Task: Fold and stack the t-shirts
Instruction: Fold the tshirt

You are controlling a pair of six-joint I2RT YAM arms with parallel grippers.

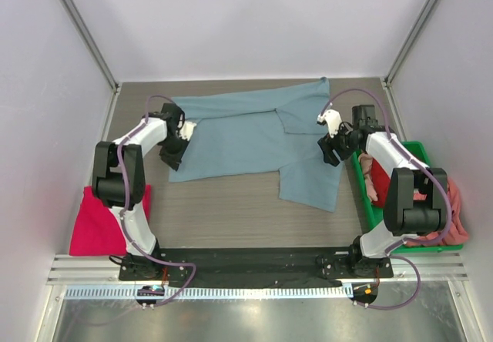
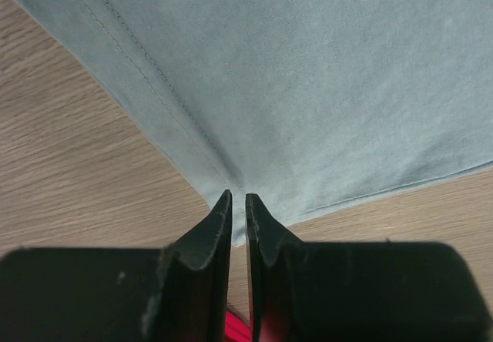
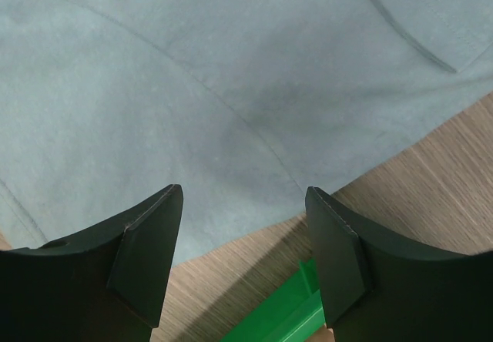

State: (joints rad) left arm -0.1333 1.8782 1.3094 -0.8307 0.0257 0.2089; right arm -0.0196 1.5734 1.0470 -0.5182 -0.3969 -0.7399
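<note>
My right gripper pinches the outer corner of the grey-blue t-shirt's front-hanging part next, to fold the t-shirt's near side over.
A dusty grey-blue t-shirt [image 1: 246, 138] lies spread across the middle of the table, one part hanging down toward the front at the right. My left gripper [image 1: 173, 157] sits at the shirt's near left corner. In the left wrist view that gripper [image 2: 238, 197] is almost shut, with the corner of the grey-blue cloth [image 2: 308, 88] lying flat below its fingertips. My right gripper [image 1: 331, 153] hovers over the shirt's right edge. In the right wrist view it [image 3: 245, 196] stands open over the cloth [image 3: 192, 88], holding nothing. A folded magenta-pink t-shirt [image 1: 96, 222] lies at the front left.
A green plastic bin [image 1: 420, 148] stands at the right edge, just beside my right gripper; its rim [image 3: 285, 311] shows under the right jaws. A red shirt [image 1: 379, 179] lies inside it and a salmon-pink one [image 1: 458, 203] hangs over its side. White walls enclose the table.
</note>
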